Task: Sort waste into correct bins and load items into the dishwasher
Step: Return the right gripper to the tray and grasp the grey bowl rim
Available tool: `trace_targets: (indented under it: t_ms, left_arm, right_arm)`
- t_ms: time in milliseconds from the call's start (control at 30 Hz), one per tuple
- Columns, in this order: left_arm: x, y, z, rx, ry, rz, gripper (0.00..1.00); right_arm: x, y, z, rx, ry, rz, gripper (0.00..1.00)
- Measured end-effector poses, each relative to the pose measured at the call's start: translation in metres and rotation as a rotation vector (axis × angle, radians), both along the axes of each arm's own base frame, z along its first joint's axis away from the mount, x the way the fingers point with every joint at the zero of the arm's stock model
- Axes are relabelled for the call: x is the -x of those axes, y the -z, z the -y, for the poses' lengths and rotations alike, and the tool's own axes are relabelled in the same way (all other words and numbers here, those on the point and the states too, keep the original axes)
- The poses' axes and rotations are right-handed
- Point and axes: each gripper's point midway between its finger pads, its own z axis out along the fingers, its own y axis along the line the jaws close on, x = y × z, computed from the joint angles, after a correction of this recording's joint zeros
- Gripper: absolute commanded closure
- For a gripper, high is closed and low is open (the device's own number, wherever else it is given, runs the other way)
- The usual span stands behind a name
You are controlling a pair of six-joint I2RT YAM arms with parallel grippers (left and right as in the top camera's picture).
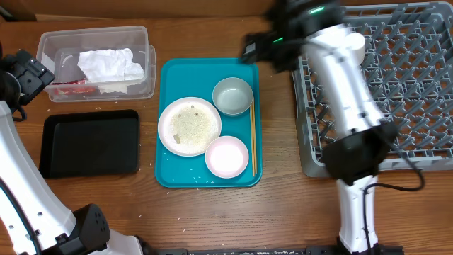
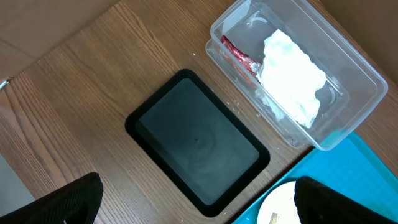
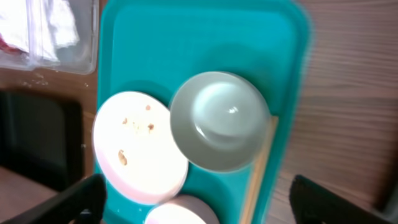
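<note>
I will next grip the grey bowl by its rim with my right gripper, one finger inside. Then I can tip the bowl over and load it into the rack.
The clear tub holds the crumpled white napkin and the red sauce packet; the napkin and packet also show in the left wrist view. In front of the tub lies the black tray. The larger plate carries rice grains, and beside it are the grey bowl and the small plate. A white cup shows in the dish rack. My right gripper hangs open over the bowl. My left gripper stands open above the black tray.
A teal serving tray carries the plates, the bowl and a pair of chopsticks along its right side. My right arm reaches across the rack's left part. Stray grains dot the wood near the black tray.
</note>
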Motion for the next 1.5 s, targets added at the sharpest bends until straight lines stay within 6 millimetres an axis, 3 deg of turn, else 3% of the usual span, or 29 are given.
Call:
trace_targets:
  t_ms: [67, 167, 300, 467, 867, 967, 1133, 1500]
  left_arm:
    - [0.0, 0.0, 0.0, 0.0, 0.0, 0.0, 0.0]
    - [0.0, 0.0, 0.0, 0.0, 0.0, 0.0, 0.0]
    - [0.0, 0.0, 0.0, 0.0, 0.0, 0.0, 0.0]
    - [0.0, 0.0, 0.0, 0.0, 0.0, 0.0, 0.0]
    - [0.0, 0.0, 0.0, 0.0, -0.001, 0.0, 0.0]
    - [0.0, 0.0, 0.0, 0.0, -0.001, 0.0, 0.0]
    - [0.0, 0.0, 0.0, 0.0, 0.0, 0.0, 0.0]
    - [0.0, 0.0, 0.0, 0.0, 0.0, 0.0, 0.0]
  right_arm:
    - [0.007, 0.019, -0.035, 0.073, -0.058, 0.052, 0.17]
    - [0.011, 0.047, -0.059, 0.168, -0.064, 0.105, 0.19]
    - [0.02, 0.087, -0.069, 0.25, -0.032, 0.107, 0.24]
    - [0.021, 0.121, -0.074, 0.246, 0.003, 0.103, 0.25]
    - [0.034, 0.13, -0.108, 0.192, -0.041, 0.13, 0.35]
    - [0.038, 0.132, -0.11, 0.194, -0.047, 0.127, 0.43]
    - [0.039, 0.133, -0.109, 0.201, -0.05, 0.122, 0.75]
    - [0.041, 0.137, -0.101, 0.238, -0.038, 0.114, 0.65]
